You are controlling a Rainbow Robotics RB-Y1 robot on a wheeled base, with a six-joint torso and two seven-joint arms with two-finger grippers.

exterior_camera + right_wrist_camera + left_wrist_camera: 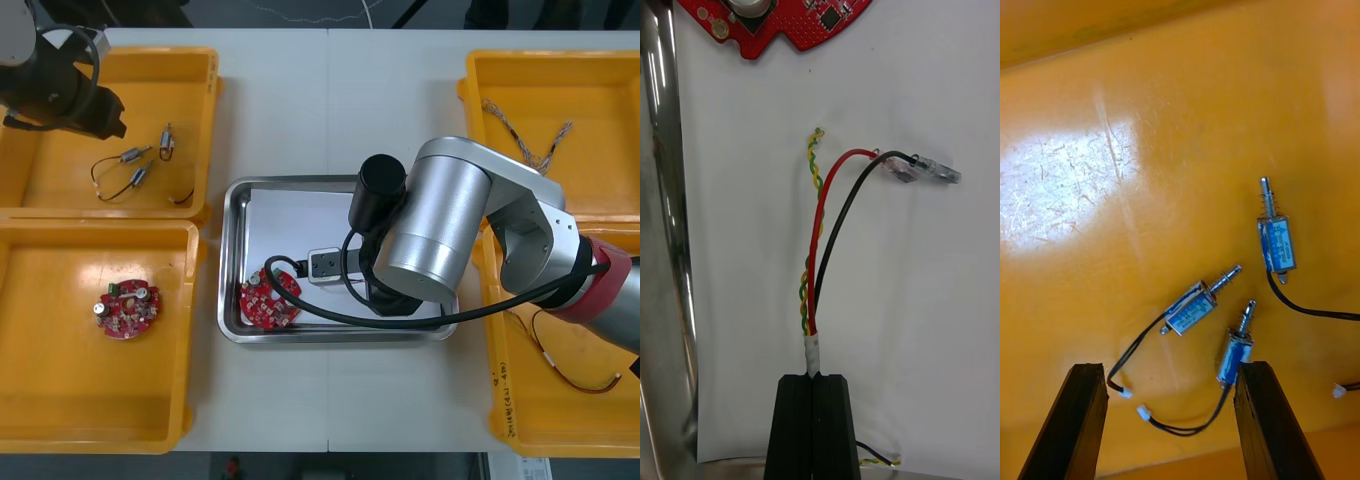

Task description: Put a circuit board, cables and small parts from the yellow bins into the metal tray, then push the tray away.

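My left gripper should grab the small metal part by its flat-sided body (1190,310) next, because a thin round plunger wrapped in a spring (1225,279) sticks out of it.
My right gripper (814,376) is shut on the taped middle of a red and yellow cable (820,225), low over the white inside of the metal tray (232,250). The cable's red, black and twisted strands lie ahead of the fingers, pointing toward a round red circuit board (775,19) in the tray. That board (268,297) lies at the tray's near left. The right arm (440,230) hides its gripper from above. My left gripper (1169,367) stands open above three small metal parts (1191,309) in the far left yellow bin (130,60).
A second circuit board (127,308) lies in the near left bin (100,235). A twisted cable (525,140) is in the far right bin. A thin red and yellow cable (570,372) lies in the near right bin. The tray's shiny wall (662,225) runs beside the right fingers.
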